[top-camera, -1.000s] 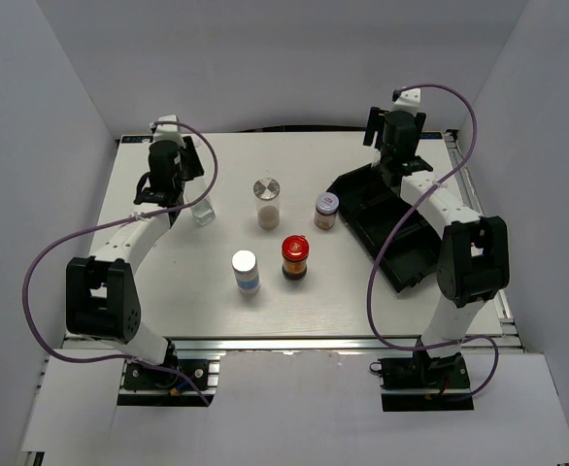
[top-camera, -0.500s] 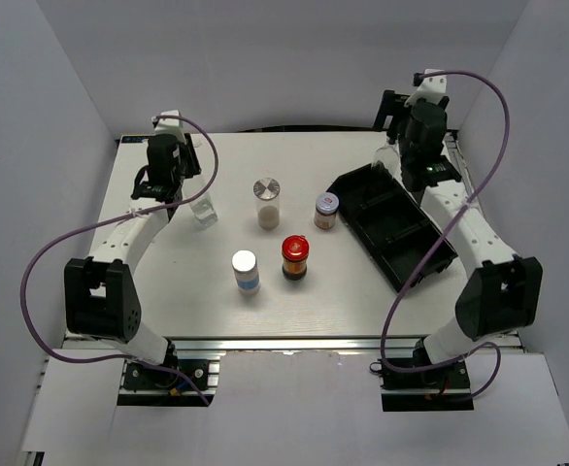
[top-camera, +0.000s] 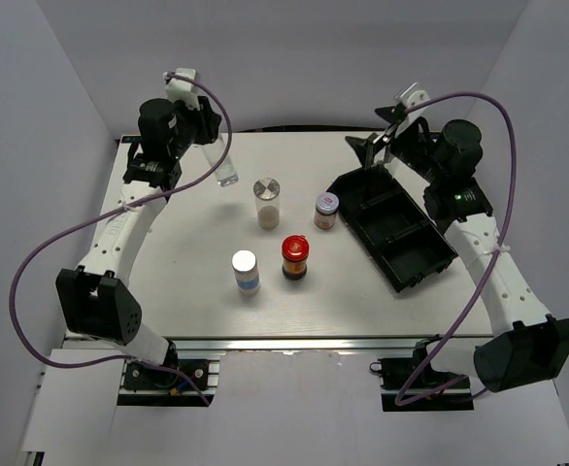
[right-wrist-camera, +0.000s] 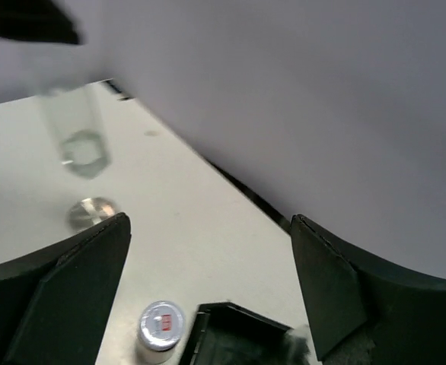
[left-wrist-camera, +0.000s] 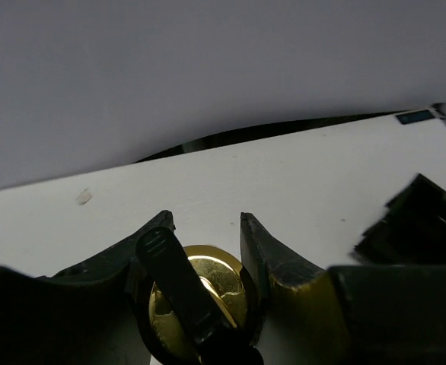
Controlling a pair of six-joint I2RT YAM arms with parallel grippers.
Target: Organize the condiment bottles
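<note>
My right gripper grabs the tall clear glass bottle by its glass body (top-camera: 220, 159) next, since the bottle's base stays free to stand in the tray (top-camera: 430, 254).
My left gripper (top-camera: 210, 144) is shut on a tall clear glass bottle (top-camera: 225, 167) and holds it in the air above the table's far left. In the left wrist view the bottle's gold pourer (left-wrist-camera: 224, 283) with its black lever sits between the fingers of the left gripper (left-wrist-camera: 205, 220). Four other bottles stand mid-table: a silver-lidded jar (top-camera: 266, 200), a second silver-lidded jar (top-camera: 326, 210), a red-lidded dark jar (top-camera: 294, 257) and a blue-labelled bottle (top-camera: 246, 273). My right gripper (top-camera: 377, 150) hangs open over the far end of the black tray (top-camera: 430, 254), with nothing between its fingers (right-wrist-camera: 209, 220).
The black compartment tray lies slanted on the right side of the table. In the right wrist view a silver-lidded jar (right-wrist-camera: 160, 325) stands just beside the tray's corner (right-wrist-camera: 242, 331). Grey walls enclose the table on three sides.
The left gripper has shut on the clear bottle and lifted it off the table, up and to the right. The right arm has risen from the tray and swung out to the right.
</note>
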